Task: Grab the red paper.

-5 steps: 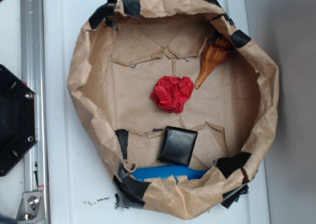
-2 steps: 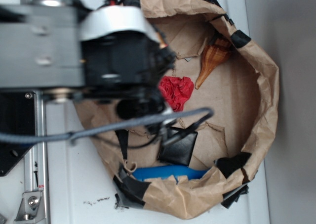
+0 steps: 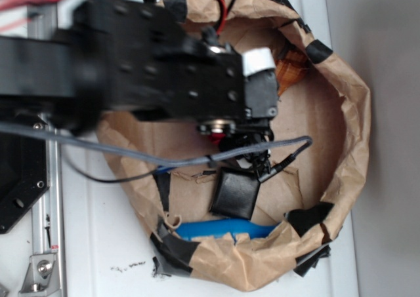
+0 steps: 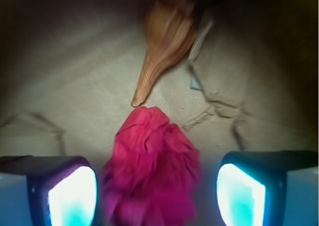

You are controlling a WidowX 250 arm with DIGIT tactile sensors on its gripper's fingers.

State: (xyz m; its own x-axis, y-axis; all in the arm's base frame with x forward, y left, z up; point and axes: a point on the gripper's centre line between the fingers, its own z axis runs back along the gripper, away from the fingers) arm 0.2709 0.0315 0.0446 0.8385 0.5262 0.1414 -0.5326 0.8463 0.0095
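Observation:
Next, my gripper reaches the red paper and grabs its crumpled middle to lift the red paper clear of the orange-brown shell.
In the wrist view the red paper, a crumpled bright red wad, lies on the brown paper floor between my two fingers. The left pad and right pad stand wide apart on either side of it, with a gap to the wad on each side. My gripper is open. In the exterior view the gripper hangs over the middle of the paper-lined basket and hides nearly all of the red paper; only a small red sliver shows.
An orange-brown seashell lies just beyond the wad, its tip close to it, and shows partly at the upper right. A black square pad and a blue object lie toward the basket's near wall.
The arm came in from the left and moved right over the basket. It now covers the red paper, which lay fully in view one second ago.

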